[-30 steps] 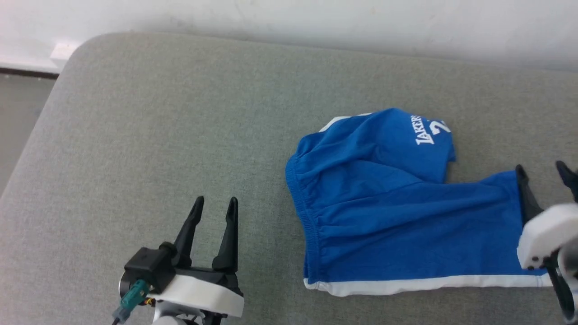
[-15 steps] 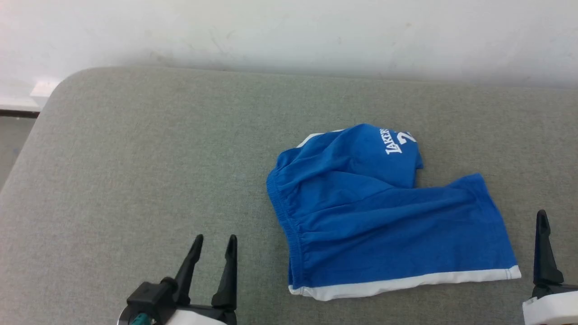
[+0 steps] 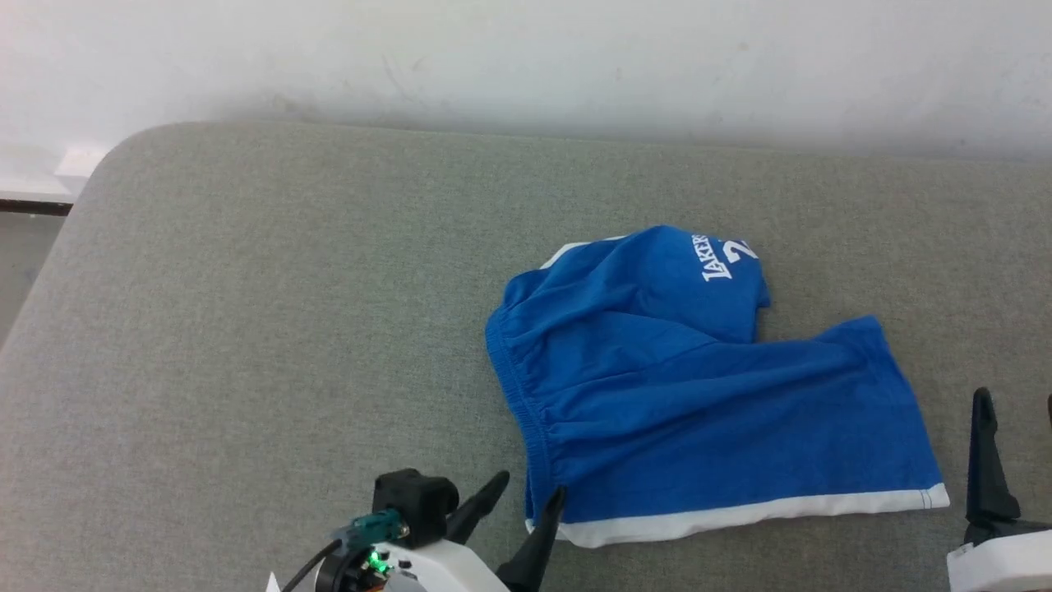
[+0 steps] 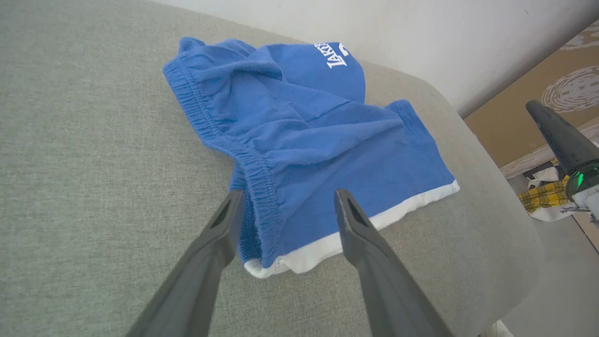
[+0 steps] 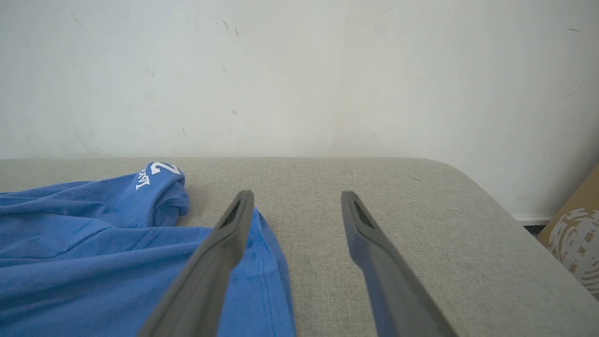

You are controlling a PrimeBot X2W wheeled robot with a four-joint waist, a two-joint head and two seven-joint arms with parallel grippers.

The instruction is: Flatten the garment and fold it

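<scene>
The leg hem should be grabbed next by its corner with the white stripe (image 3: 930,495), and my right gripper will do that to fold the shorts (image 3: 699,395) over.
The bright blue shorts (image 3: 699,395) lie rumpled on the grey cushion, waistband (image 3: 526,403) to the left and the white stripe along the near edge. The far leg, with its white lettering (image 3: 723,256), is bunched and folded over. My left gripper (image 3: 532,485) is open, tilted right, at the near waistband corner. In the left wrist view that gripper (image 4: 288,193) straddles the corner of the shorts (image 4: 304,131), close above it. My right gripper (image 3: 1016,403) stands open just right of the leg hem; in the right wrist view it (image 5: 297,194) hangs beside the shorts (image 5: 93,234).
The grey padded surface (image 3: 246,329) runs to a white wall (image 3: 526,57) at the back, with a rounded corner and drop at the far left (image 3: 82,189). Past its right edge are a cardboard box (image 5: 575,234) and a yellow checked cloth (image 4: 545,196) on the floor.
The camera shifted early on. My right gripper drew back off the leg hem. My left gripper has since swung right and tilted to the near waistband corner. The shorts lie unmoved.
</scene>
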